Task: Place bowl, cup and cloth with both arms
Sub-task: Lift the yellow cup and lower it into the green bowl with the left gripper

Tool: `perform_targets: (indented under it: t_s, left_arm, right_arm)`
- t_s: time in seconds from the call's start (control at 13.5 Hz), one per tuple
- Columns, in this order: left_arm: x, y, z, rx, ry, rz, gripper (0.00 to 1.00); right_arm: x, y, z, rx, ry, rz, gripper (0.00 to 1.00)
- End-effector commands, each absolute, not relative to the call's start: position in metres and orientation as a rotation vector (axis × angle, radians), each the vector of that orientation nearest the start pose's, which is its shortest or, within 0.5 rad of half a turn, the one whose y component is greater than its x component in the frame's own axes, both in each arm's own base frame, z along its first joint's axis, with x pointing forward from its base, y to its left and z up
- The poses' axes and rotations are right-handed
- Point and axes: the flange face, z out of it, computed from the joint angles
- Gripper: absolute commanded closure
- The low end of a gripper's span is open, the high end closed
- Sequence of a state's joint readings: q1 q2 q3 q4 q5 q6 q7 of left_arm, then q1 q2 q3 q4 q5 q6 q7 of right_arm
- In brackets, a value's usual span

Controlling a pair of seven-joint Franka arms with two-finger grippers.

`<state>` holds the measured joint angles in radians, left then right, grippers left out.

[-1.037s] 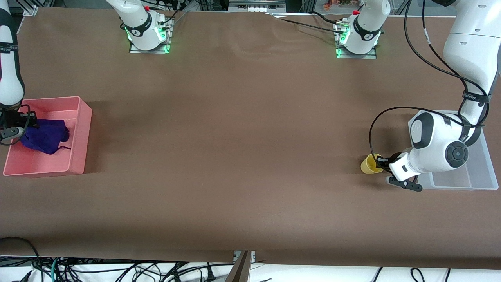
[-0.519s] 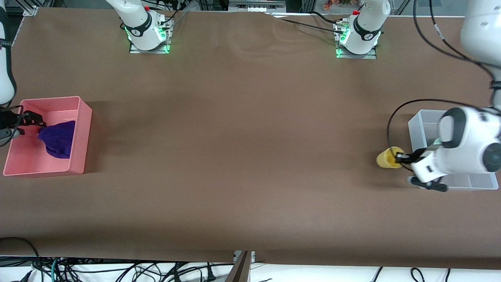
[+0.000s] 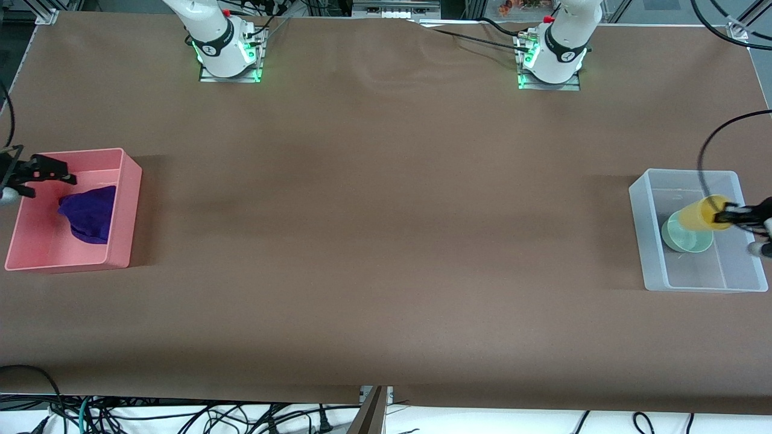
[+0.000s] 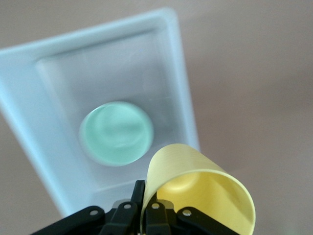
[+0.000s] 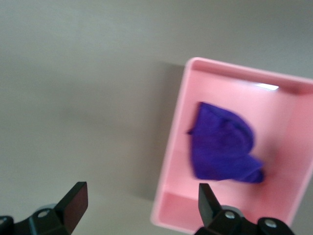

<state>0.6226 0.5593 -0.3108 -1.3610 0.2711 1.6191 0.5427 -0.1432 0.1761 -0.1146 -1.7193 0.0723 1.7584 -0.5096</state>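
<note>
The yellow cup's base (image 3: 684, 219) is hanging above the mint-green bowl's opening (image 3: 688, 241), so my left gripper needs to lower the cup into the bowl before it lets go of the cup.
My left gripper (image 3: 728, 215) is shut on the rim of the yellow cup (image 3: 699, 212) and holds it tilted over the clear bin (image 3: 687, 172). The mint-green bowl (image 3: 686, 236) sits in that bin, under the cup. The left wrist view shows the fingers (image 4: 139, 193) pinching the cup's wall (image 4: 200, 181), with the bowl (image 4: 116, 133) in the bin (image 4: 98, 30) below. My right gripper (image 3: 53, 172) is open and empty over the edge of the pink bin (image 3: 78, 152). The purple cloth (image 3: 89, 213) lies bunched in the pink bin, as the right wrist view (image 5: 222, 144) also shows.
The pink bin (image 5: 168, 147) stands at the right arm's end of the brown table, the clear bin at the left arm's end. The arm bases (image 3: 228, 51) (image 3: 552, 57) stand at the table's edge farthest from the front camera. Cables hang past the table edge nearest the front camera.
My left gripper lifted the cup off the table beside the clear bin and carried it over the bin. My right gripper let go of the cloth and rose away from the pink bin.
</note>
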Motion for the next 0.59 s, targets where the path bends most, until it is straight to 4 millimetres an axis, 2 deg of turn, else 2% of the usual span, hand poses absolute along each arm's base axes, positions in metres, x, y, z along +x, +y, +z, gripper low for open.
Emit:
perform_targets:
  t_s: [0.0, 0.15, 0.22, 0.37, 0.44, 0.52]
  left_arm:
    - [0.609, 0.306, 0.344, -3.088, 0.472, 0.461, 1.00]
    - [0.596, 0.313, 0.307, -3.084, 0.479, 0.389, 1.00]
    - [0.591, 0.313, 0.292, -3.088, 0.483, 0.367, 1.00]
    - [0.585, 0.307, 0.270, -3.092, 0.502, 0.339, 1.00]
    - [0.580, 0.310, 0.262, -3.094, 0.499, 0.338, 1.00]
    - [0.578, 0.312, 0.258, -3.097, 0.500, 0.338, 1.00]
  right_arm:
    - [0.569, -0.062, 0.521, -3.106, -0.205, 0.171, 0.00]
    - [0.562, -0.004, 0.548, -3.151, -0.048, 0.152, 0.00]
    - [0.560, 0.011, 0.556, -3.148, 0.021, 0.156, 0.00]
    - [0.554, 0.045, 0.569, -3.156, -0.033, 0.162, 0.00]
    - [0.551, 0.055, 0.576, -3.156, -0.062, 0.157, 0.00]
    - [0.550, 0.058, 0.577, -3.151, -0.076, 0.165, 0.00]
